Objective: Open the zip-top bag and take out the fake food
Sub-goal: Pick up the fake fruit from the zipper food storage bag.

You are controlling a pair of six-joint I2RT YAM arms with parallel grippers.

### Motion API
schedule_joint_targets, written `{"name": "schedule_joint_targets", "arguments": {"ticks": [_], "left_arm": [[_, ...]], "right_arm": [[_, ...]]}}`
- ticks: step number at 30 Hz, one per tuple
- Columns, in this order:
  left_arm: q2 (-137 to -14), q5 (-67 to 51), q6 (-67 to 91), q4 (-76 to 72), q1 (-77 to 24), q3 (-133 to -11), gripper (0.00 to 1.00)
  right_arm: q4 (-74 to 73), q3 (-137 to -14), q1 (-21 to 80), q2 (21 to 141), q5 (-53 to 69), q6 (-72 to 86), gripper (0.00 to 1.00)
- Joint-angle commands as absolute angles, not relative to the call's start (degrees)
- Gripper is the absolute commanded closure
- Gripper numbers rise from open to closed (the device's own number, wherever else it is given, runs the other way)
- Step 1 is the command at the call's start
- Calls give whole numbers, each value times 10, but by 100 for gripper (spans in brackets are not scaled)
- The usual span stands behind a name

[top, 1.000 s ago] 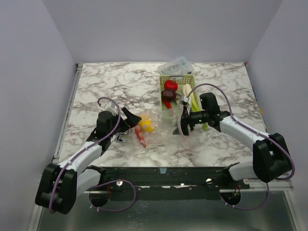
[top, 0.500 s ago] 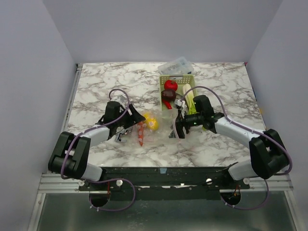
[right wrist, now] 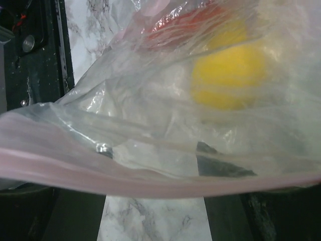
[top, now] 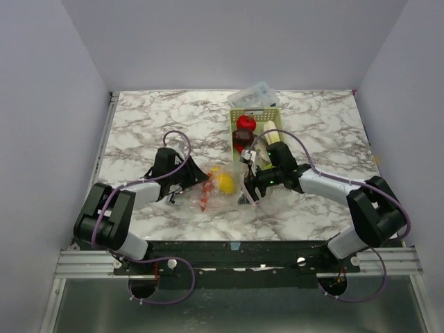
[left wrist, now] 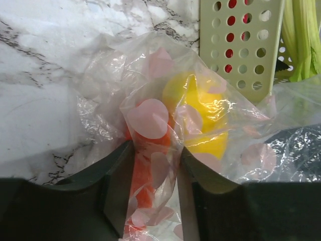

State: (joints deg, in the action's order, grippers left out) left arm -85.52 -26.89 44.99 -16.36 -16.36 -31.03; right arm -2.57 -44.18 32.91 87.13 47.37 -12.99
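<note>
My right gripper's fingers are past the bag's pink strip [right wrist: 150, 185] but short of the yellow fruit [right wrist: 229, 76], so it moves forward, before it closes on the fruit.
The zip-top bag [top: 220, 189] lies crumpled on the marble between my two arms. Through it show a large, long yellow fruit [top: 225, 182] and an orange carrot [top: 203, 198]. In the left wrist view my left gripper [left wrist: 153, 175] has both fingers pressed against a fold of the bag [left wrist: 150, 65] with the carrot [left wrist: 143, 173] inside it, and the yellow fruit [left wrist: 203, 120] is just beyond. My right gripper [top: 248, 189] is at the bag's other end with its jaws wide apart. The pink zip strip [right wrist: 150, 183] runs across both fingers, whose tips show through the plastic.
A pale green slotted basket [top: 239, 114] stands behind the bag, holding a red fruit [top: 245, 123], a dark beet [top: 242, 136] and a pale leek [top: 272, 133]. A clear rigid box [top: 254, 94] sits behind the basket. Grey walls enclose the table.
My left gripper has moved right onto the bag and its jaws have narrowed around the fold with the carrot. My right gripper has shifted left and down along the bag's mouth.
</note>
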Motion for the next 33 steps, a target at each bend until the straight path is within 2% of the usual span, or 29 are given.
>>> {"name": "schedule_joint_targets", "arguments": {"ticks": [1, 7, 13, 24, 26, 27, 33], "left_arm": [[-856, -307, 449, -198, -179, -293, 64], [-849, -307, 471, -224, -205, -266, 65], [-835, -299, 493, -245, -234, -245, 67], [-841, -290, 545, -310, -277, -222, 73], [-843, -290, 550, -318, -283, -221, 74], [-845, -291, 552, -322, -285, -221, 74], [-850, -293, 565, -341, -301, -222, 77]], "right_arm": [[-15, -468, 344, 893, 454, -128, 29], [-5, -477, 349, 901, 420, -107, 27], [-5, -475, 351, 911, 391, -90, 18], [-22, -482, 368, 940, 356, -97, 15], [-27, -485, 371, 945, 354, -100, 11], [-29, -486, 373, 948, 353, -100, 1], [-30, -489, 380, 957, 341, -100, 0]]}}
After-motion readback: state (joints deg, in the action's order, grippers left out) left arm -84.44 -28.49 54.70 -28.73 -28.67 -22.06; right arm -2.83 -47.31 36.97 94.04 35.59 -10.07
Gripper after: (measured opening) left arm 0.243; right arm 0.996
